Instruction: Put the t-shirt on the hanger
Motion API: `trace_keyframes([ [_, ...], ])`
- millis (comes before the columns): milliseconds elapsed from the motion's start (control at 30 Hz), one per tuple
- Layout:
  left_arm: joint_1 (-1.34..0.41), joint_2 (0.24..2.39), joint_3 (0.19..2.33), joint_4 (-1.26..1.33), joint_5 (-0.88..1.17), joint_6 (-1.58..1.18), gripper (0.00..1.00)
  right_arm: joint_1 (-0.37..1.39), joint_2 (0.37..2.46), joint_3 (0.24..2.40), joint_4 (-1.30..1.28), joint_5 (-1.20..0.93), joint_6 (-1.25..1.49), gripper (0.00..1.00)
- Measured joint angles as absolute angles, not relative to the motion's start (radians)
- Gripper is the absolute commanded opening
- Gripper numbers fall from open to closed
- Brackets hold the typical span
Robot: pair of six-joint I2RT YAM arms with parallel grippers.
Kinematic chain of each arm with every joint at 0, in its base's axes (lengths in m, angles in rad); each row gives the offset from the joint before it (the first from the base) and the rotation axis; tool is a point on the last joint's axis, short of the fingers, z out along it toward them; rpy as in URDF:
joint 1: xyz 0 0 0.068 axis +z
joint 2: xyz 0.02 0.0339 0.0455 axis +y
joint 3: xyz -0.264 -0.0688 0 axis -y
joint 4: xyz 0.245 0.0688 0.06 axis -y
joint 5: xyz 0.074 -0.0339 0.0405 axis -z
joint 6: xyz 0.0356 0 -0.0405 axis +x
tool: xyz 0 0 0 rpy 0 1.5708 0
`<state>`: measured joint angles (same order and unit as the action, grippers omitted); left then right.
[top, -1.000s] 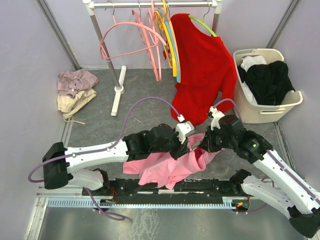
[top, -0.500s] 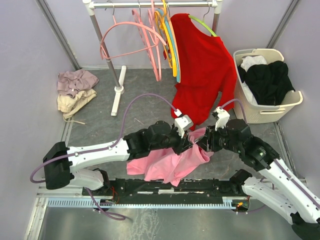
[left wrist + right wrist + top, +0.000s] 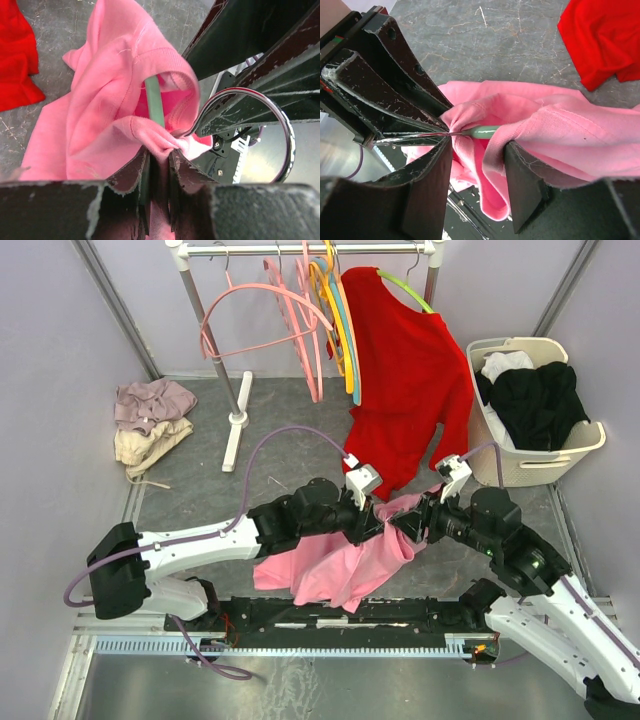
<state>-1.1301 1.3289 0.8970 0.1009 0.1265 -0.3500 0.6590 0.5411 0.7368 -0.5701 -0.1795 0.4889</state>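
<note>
My right gripper grips the t-shirt collar together with the hanger neck below the hook (image 3: pixel 481 132) next, which leaves my left gripper free to dress the hanger's other arm.
The pink t-shirt (image 3: pixel 335 565) hangs in a bunch between the two arms, above the floor. My left gripper (image 3: pixel 380 518) is shut on a fold of the t-shirt (image 3: pixel 100 110) at the collar. In the left wrist view the left gripper (image 3: pixel 159 152) pinches pink cloth, and the mint-green hanger (image 3: pixel 154 100) shows inside the collar, its metal hook curving right. My right gripper (image 3: pixel 408 527) faces the left one. In the right wrist view my right gripper (image 3: pixel 480 145) stands open, with the t-shirt (image 3: pixel 560 125) collar draped between its fingers and the hanger (image 3: pixel 482 132) neck just above.
A clothes rack (image 3: pixel 300 250) at the back holds pink hangers (image 3: pixel 250 320) and a red shirt (image 3: pixel 405 370) on a lime-green hanger. A beige basket (image 3: pixel 495 455) of dark and white clothes stands at the right. A heap of clothes (image 3: pixel 150 420) lies at the left.
The right gripper has opened and let go of the pink cloth, and its wrist has drawn back to the right. The left gripper keeps its hold and has risen slightly.
</note>
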Motion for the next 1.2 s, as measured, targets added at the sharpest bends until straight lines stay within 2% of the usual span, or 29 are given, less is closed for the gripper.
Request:
trace_keyframes([
  [767,-1.101,1.369,0.902,0.121,0.208,-0.352,0.03,0.659,0.572,0.714,-0.461,-0.231,0.488,0.53],
  [1200,-1.089,1.379,0.928,0.100,0.232,-0.352,0.03,0.670,0.633,0.716,-0.421,-0.179,0.471,0.43],
])
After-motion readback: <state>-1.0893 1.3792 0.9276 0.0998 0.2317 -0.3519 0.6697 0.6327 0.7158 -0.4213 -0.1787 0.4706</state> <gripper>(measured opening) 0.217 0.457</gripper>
